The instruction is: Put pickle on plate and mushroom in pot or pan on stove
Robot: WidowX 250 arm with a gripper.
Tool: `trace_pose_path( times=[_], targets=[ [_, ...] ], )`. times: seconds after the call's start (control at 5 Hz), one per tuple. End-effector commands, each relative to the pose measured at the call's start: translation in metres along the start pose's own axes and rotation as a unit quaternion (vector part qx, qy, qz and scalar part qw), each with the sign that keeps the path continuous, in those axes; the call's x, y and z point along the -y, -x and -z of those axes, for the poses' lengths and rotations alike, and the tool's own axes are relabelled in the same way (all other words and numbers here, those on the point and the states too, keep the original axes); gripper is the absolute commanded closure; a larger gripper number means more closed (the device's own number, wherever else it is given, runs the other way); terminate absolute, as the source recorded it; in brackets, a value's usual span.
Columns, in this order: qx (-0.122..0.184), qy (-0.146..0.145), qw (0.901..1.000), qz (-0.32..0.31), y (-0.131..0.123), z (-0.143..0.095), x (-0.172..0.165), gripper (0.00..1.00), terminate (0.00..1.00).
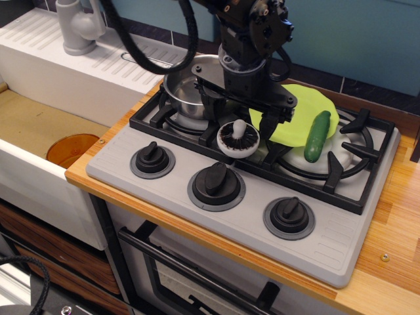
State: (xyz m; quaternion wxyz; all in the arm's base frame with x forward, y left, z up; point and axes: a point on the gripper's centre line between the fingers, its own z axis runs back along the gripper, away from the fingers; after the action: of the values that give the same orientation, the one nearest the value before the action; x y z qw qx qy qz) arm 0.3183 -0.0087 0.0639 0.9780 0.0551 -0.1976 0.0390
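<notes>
The gripper picks up the mushroom by its upright stem next. Then the mushroom goes in the steel pot on the stove.
The mushroom lies cap down, stem up, on the black grate at the middle front of the stove. My gripper hangs open just above and behind it, one finger on either side, holding nothing. The shiny steel pot stands on the back left burner, partly hidden by the gripper. The lime-green plate lies on the right burner. The dark green pickle rests on the plate's right edge, reaching over onto the burner.
Three black knobs line the stove front. An orange bowl sits in the sink at the left, with a grey faucet behind it. Wooden counter runs along the right.
</notes>
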Motion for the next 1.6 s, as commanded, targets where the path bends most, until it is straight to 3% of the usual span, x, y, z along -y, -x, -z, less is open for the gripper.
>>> trace_pose_path(
  times=[0.0, 0.2, 0.4, 1.2, 1.4],
  targets=[
    [0.026, 0.003, 0.9996, -0.006, -0.009, -0.009, -0.001, 0.0, 0.0],
    [0.027, -0.002, 0.9996, -0.007, -0.008, -0.009, -0.003, 0.0, 0.0],
    [0.026, 0.001, 0.9996, -0.013, -0.007, -0.005, -0.002, 1.0, 0.0],
    [0.022, 0.002, 0.9995, -0.024, -0.008, -0.003, 0.003, 1.0, 0.0],
    [0.007, -0.005, 0.9997, -0.022, -0.01, -0.019, 0.002, 1.0, 0.0]
  ],
)
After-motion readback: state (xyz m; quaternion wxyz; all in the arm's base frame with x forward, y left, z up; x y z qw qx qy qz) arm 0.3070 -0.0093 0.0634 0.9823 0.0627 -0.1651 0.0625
